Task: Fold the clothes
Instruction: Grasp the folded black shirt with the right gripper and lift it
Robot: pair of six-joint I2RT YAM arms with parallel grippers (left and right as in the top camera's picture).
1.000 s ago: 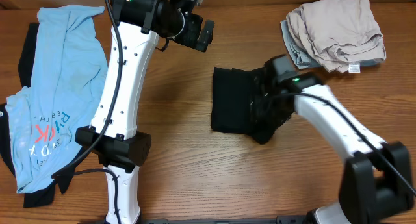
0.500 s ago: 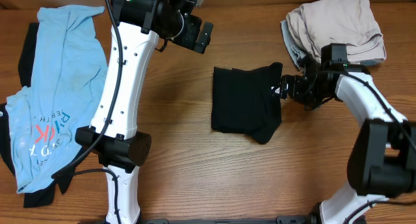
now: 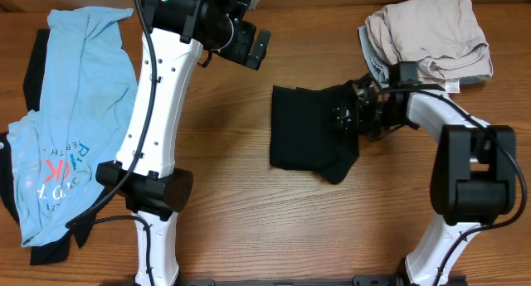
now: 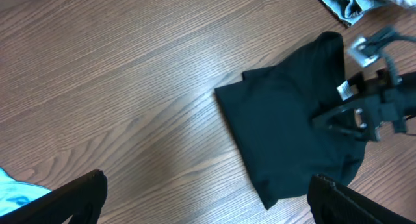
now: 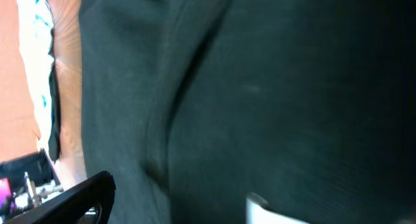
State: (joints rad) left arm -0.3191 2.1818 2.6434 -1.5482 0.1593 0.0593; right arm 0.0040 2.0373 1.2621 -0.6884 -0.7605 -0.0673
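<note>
The folded black garment [image 3: 309,137] should stay folded for stacking, so my right gripper should next grab it by its edge nearest the beige and grey pile.
A folded black garment [image 3: 309,137] lies at the table's middle; it also shows in the left wrist view [image 4: 292,130] with its small white tag [image 4: 343,89]. My right gripper [image 3: 348,118] is open at the garment's right edge, low over the cloth. In the right wrist view black cloth [image 5: 273,87] fills the frame, with the tag [image 5: 273,212] at the bottom; only one finger shows. My left gripper [image 3: 251,44] is open and empty, held above the table at the back, and also shows in the left wrist view [image 4: 208,208].
A light-blue printed tee [image 3: 79,112] lies at the far left over a dark piece [image 3: 33,62]. A beige and grey pile [image 3: 427,37] sits at the back right. Bare wood [image 3: 224,170] lies around the black garment.
My right gripper lifted off the black garment, drew back to the right, and has now come back left to its right edge. The left arm has not moved.
</note>
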